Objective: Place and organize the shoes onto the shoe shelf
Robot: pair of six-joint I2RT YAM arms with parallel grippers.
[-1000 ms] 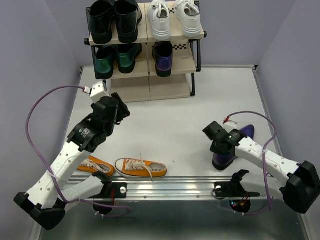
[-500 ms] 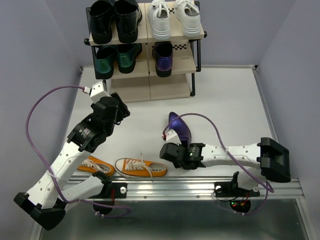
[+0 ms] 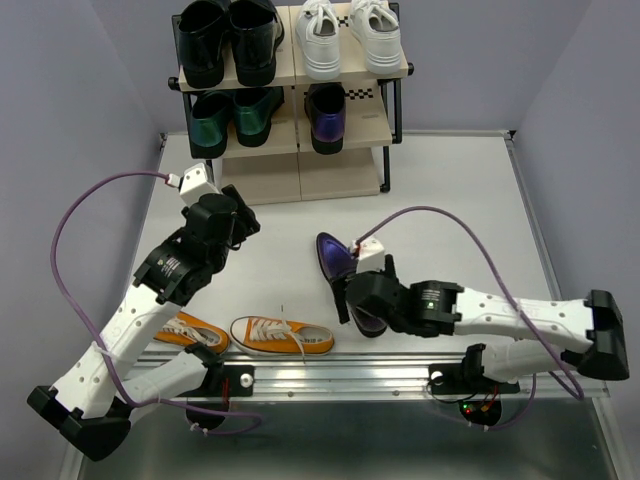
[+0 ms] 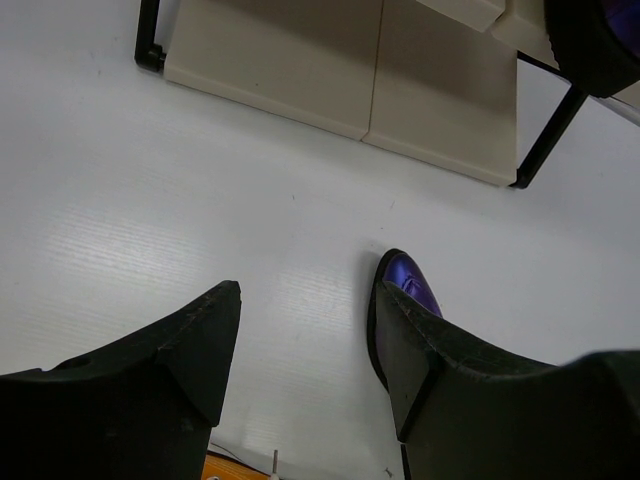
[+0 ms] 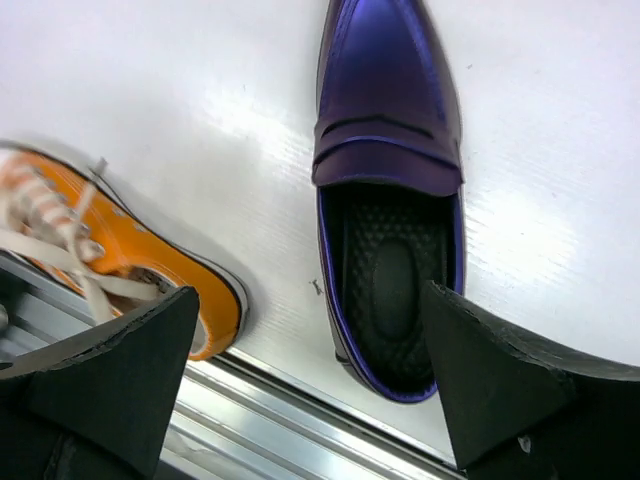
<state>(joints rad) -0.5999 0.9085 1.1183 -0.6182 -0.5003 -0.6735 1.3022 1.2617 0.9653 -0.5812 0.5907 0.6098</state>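
The robot's right gripper next has to pick up the purple loafer on the table by its side rim near the heel (image 3: 373,322) (image 5: 434,386), so that its toe stays free to go into the shelf first.
One glossy purple loafer (image 3: 336,257) (image 5: 388,150) lies sole-down on the table's middle, toe toward the shoe shelf (image 3: 335,175). My right gripper (image 3: 362,310) (image 5: 310,300) hovers over its heel, jaws wide open and touching nothing. The other purple loafer (image 3: 327,118) sits on the middle tier, and the white sneakers (image 3: 349,38) stand on the top tier. Two orange sneakers (image 3: 283,337) (image 3: 190,330) lie near the front rail; one (image 5: 150,265) shows in the right wrist view. My left gripper (image 3: 243,215) (image 4: 305,310) is open and empty, with the loafer's toe (image 4: 412,285) beyond its right finger.
A shiny black pair (image 3: 228,40) fills the top tier's left half. A metallic green pair (image 3: 232,115) sits on the middle tier's left. The bottom board (image 4: 350,70) holds nothing. A metal rail (image 3: 400,375) runs along the near edge, close behind the loafer's heel.
The right arm carried the purple loafer from the table's right side to the middle, set it down and opened its jaws. The left arm has not moved.
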